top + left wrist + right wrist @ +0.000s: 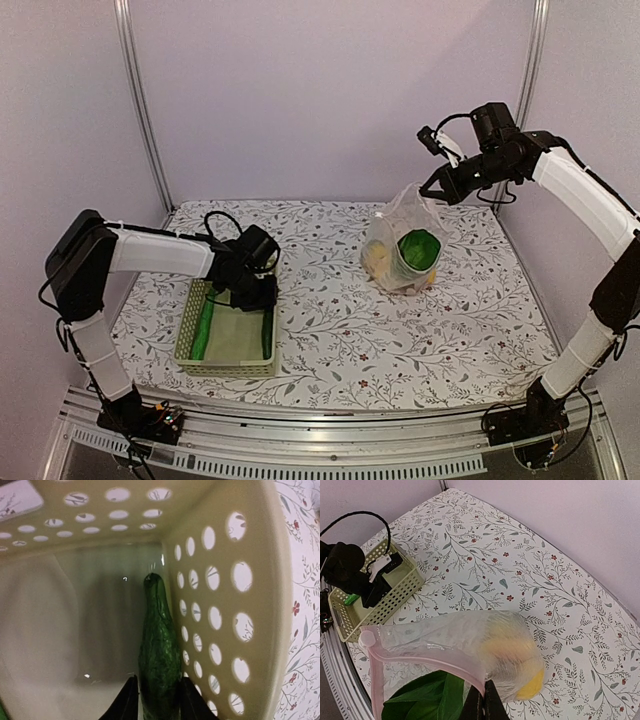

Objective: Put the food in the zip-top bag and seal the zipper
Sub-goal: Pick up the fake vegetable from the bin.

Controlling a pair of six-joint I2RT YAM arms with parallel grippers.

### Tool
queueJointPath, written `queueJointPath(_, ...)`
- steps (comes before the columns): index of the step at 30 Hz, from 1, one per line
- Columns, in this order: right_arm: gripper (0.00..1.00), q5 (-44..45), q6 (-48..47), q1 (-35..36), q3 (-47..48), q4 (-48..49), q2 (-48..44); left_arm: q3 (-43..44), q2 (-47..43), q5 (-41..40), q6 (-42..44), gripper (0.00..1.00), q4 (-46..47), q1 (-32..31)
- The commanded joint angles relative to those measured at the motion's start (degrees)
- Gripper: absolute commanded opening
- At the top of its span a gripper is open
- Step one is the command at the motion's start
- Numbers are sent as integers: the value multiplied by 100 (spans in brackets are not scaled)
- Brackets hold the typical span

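My left gripper grips the long green cucumber (160, 650) across both sides of its middle (160, 690) next, since that leaves an end free to enter the bag.
The clear zip-top bag (403, 250) hangs upright over the table, held up by its top edge in my right gripper (440, 186). In the right wrist view that gripper (484, 702) is shut on the pink zipper strip (420, 657) of the bag (465, 630). Green bok choy leaves (430, 700), a yellow lemon (531, 685) and an orange-yellow piece (507, 647) lie inside. My left gripper (250, 290) reaches into the pale green basket (228, 365). Its fingers (127, 705) are around the long green cucumber (160, 650), not yet closed on it, which lies along the basket wall.
Another long green piece (203, 330) lies along the basket's left side. The slotted basket wall (225, 630) stands close on the right of the cucumber. The floral tablecloth (330, 330) spreads between basket and bag. Metal frame posts (140, 100) rise at the back corners.
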Motion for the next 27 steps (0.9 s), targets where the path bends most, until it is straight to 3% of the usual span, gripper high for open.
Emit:
queueJointPath(1, 0, -5, -9, 53, -61, -30, -156, 77, 212, 55, -54, 34, -154, 35)
queueJointPath(3, 0, -14, -19, 54, -72, -22, -163, 69, 205, 244, -141, 43, -57, 38)
queueJointPath(7, 0, -30, -12, 54, -117, -8, -178, 27, 243, 200, -305, 44, 21, 44)
queueJointPath(18, 0, -62, -21, 78, -162, -1, -176, 85, -544, -368, -407, 7, -304, 38)
queueJointPath(23, 0, -33, -91, 161, -137, -71, -198, 309, -1443, -874, -165, 2, -377, -116)
queueJointPath(27, 0, -18, -183, 244, -100, -220, -273, 365, -2297, -1501, 685, 0, 567, -599)
